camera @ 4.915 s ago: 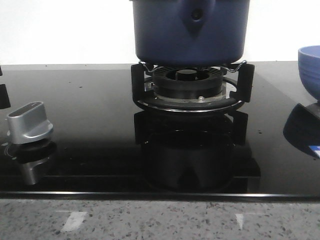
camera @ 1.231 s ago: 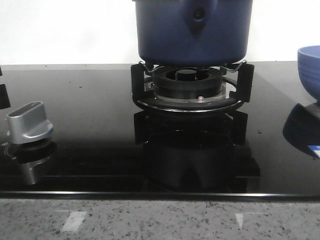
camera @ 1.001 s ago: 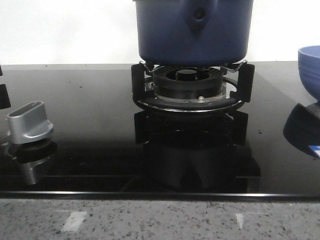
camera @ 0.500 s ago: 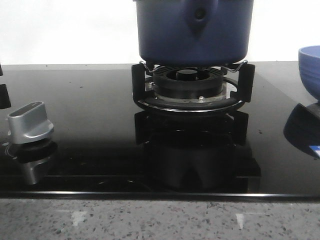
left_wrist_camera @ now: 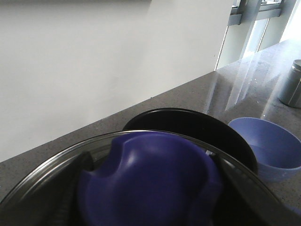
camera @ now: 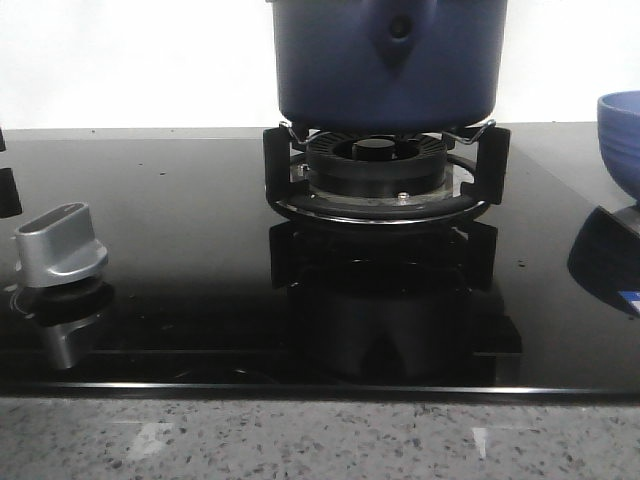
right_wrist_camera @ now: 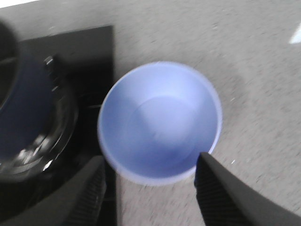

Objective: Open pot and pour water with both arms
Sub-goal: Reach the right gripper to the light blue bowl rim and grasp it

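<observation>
The light blue bowl is wider than the gap between the robot's open fingertips, so the right gripper will next grab the bowl by its thin rim.
The pot is dark navy and stands on the burner grate; its top is cut off by the front view's edge. From the left wrist I look into its open black mouth. My left gripper is shut on the lid's blue knob, and the glass lid hangs just short of the pot. My right gripper is open above a light blue bowl, one finger on each side of its near rim. The pot's navy side lies beside that bowl. Neither gripper appears in the front view.
The light blue bowl sits on grey counter past the black glass cooktop's right edge. A silver stove knob stands at the front left. A metal canister stands on the counter beyond the bowl. A white wall runs behind.
In the front view the pot has shifted slightly to the right since the earliest frame. Over the last second nothing visibly moves there.
</observation>
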`<state>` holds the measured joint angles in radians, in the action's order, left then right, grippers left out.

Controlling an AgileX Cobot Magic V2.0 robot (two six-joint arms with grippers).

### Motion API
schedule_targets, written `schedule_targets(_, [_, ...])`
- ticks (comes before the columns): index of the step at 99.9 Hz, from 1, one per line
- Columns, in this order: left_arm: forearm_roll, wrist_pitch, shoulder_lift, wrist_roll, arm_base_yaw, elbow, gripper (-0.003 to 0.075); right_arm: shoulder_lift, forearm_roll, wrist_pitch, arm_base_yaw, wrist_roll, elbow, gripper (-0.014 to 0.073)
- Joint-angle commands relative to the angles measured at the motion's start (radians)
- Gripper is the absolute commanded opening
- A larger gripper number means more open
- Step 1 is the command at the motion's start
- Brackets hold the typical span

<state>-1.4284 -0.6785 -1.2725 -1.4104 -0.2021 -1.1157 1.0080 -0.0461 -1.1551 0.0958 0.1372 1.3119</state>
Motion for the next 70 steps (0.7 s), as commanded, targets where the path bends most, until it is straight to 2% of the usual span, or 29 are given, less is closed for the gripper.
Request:
schedule_targets(1, [-0.087,0.004,0.038,0.003,0.004,-0.031,0.0317,0.060,0.025,0.024,0.053,0.001,0.101,0.0384])
schedule_targets(17, [-0.087,0.004,0.038,0.003,0.004,-0.031,0.0317,0.174,0.023,0.028,0.126,0.044,0.107,0.0384])
schedule_targets(37, [-0.087,0.004,0.038,0.003,0.004,-0.031,0.0317,0.269,-0.004,0.026,0.126,0.049,0.028,0.0384])
schedule_targets(70, [-0.117,0.004,0.038,0.003,0.004,-0.031,0.0317,0.317,-0.016,0.058,0.135,0.049,-0.073,0.0383])
